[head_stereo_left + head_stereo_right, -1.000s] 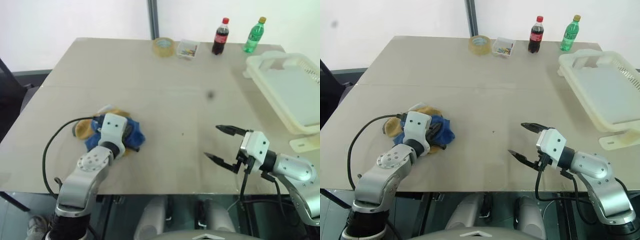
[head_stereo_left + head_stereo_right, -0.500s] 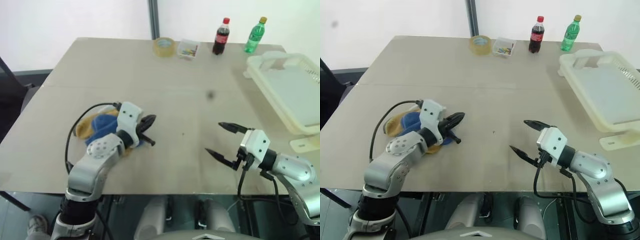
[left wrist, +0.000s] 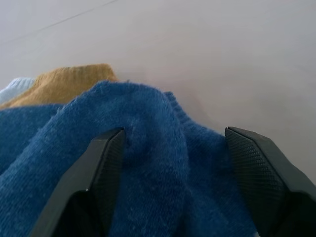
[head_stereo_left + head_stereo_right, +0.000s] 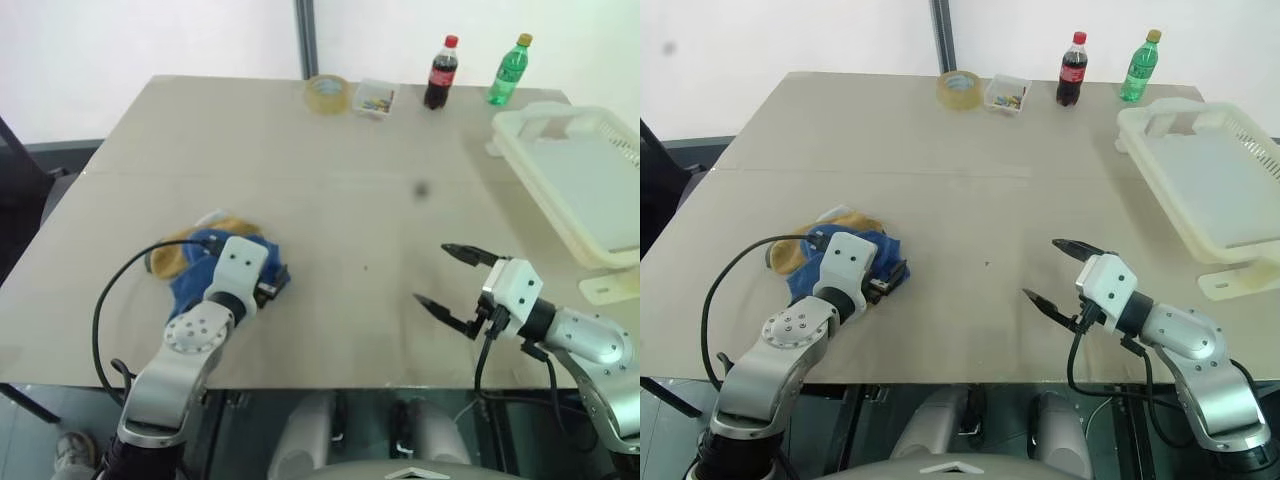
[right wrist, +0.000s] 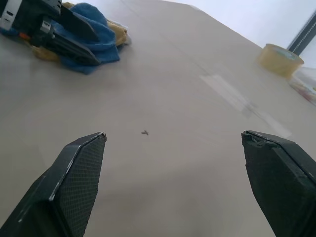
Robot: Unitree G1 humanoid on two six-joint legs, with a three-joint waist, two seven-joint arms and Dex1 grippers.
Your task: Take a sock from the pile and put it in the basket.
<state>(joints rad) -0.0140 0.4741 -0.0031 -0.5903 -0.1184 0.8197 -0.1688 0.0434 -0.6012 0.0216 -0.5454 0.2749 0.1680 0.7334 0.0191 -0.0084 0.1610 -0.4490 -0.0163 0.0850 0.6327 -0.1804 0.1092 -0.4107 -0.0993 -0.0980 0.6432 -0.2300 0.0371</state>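
Note:
The left gripper next needs to put the blue sock in the basket, so it needs to grab the sock by its raised fold point(image 3: 165, 153), because the rest of the sock lies slack against the pile.
The pile point(image 4: 178, 256) of mustard-yellow and light grey socks lies on the table's near left, with the blue sock point(image 3: 148, 163) on its right side. My left gripper point(image 4: 266, 285) is down on the blue sock. It is open, and in the left wrist view its fingers point(image 3: 106, 163) straddle a raised fold of the blue cloth. My right gripper point(image 4: 431, 273) hovers open and empty over bare table at the near right. The cream basket point(image 4: 540, 195) stands at the far right and nothing lies in it.
Along the table's far edge stand a tape roll point(image 4: 327, 93), a small clear box point(image 4: 375, 98), a cola bottle point(image 4: 439, 73) and a green bottle point(image 4: 509, 70). A small cream piece point(image 4: 610, 288) lies beside the basket's near corner.
My left gripper swung out to the right of the pile, then came back down onto the blue sock with its fingers spread. The right gripper stayed where it was.

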